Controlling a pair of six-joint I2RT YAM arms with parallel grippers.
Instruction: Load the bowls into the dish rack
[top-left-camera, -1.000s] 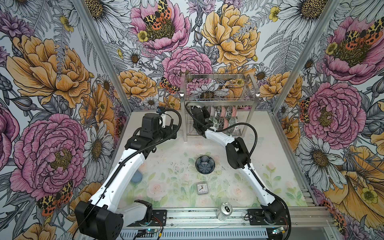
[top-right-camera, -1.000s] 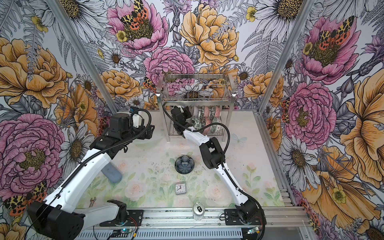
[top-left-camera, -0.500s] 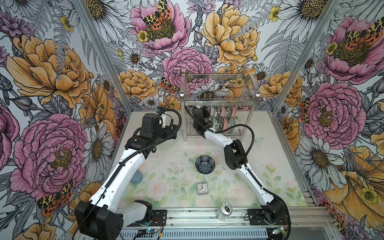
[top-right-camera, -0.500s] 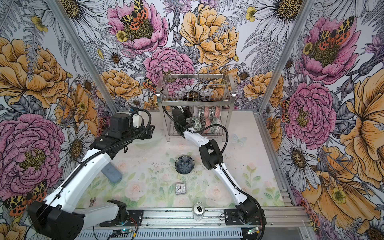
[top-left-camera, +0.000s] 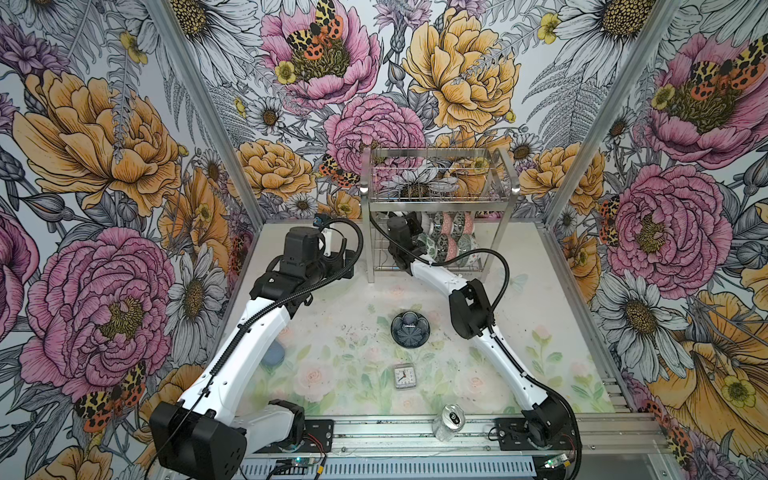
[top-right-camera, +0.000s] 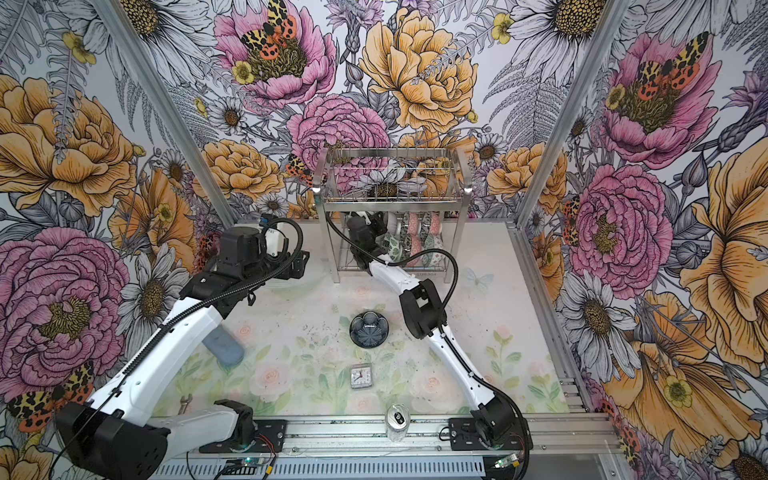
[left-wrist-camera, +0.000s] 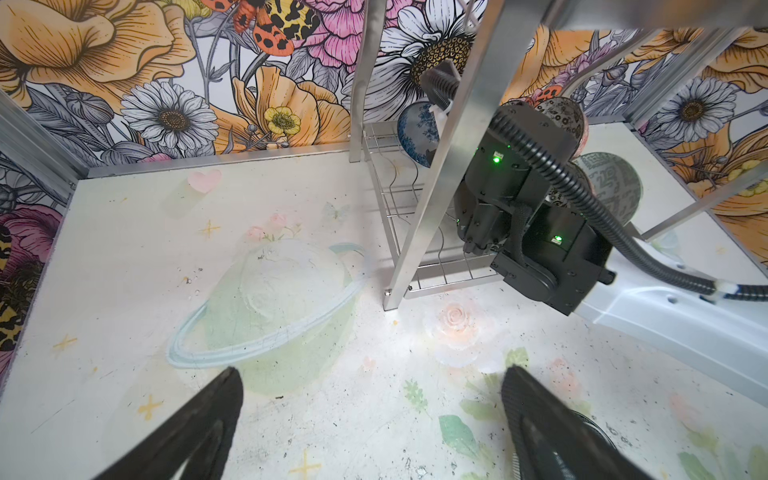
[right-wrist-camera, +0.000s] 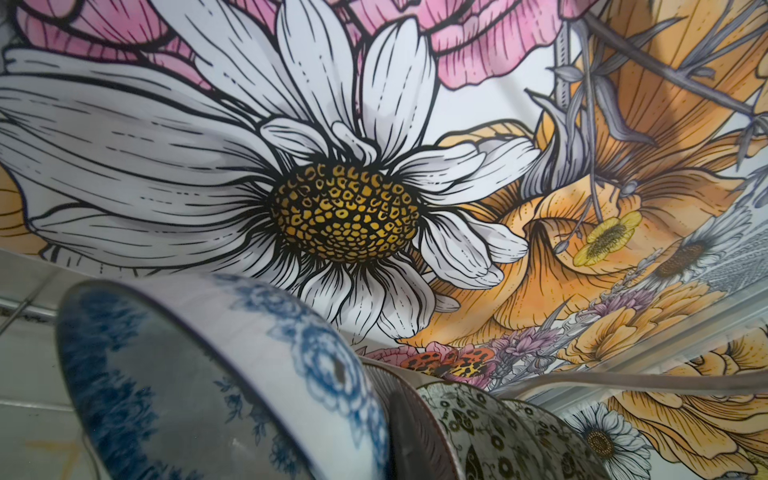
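Note:
I should open my right gripper and release the blue floral bowl, since it stands among the rack wires with its outer side (right-wrist-camera: 332, 364) against the striped bowl.
The dish rack (top-left-camera: 440, 199) (top-right-camera: 392, 199) stands at the back of the table. Several patterned bowls (top-left-camera: 451, 243) (top-right-camera: 419, 245) stand on edge in its lower tier. My right gripper (top-left-camera: 409, 228) (top-right-camera: 372, 226) reaches into that tier, shut on the rim of a blue floral bowl (left-wrist-camera: 415, 133) (right-wrist-camera: 249, 374), beside a dark red-brown striped bowl. A dark blue bowl (top-left-camera: 409, 329) (top-right-camera: 369, 329) sits on the table in the middle. My left gripper (left-wrist-camera: 372, 374) (top-left-camera: 343, 266) hangs open and empty over the table, left of the rack's post (left-wrist-camera: 436, 187).
A small square clock (top-left-camera: 404, 376) lies in front of the dark blue bowl. A silver can (top-left-camera: 449, 419) stands at the front rail. A grey-blue object (top-right-camera: 224, 347) lies under my left arm, and a small wrench (top-right-camera: 185, 403) lies near the arm's base.
The right arm's elbow and cable have shifted slightly while its gripper stayed inside the lower tier. The left arm has not moved.

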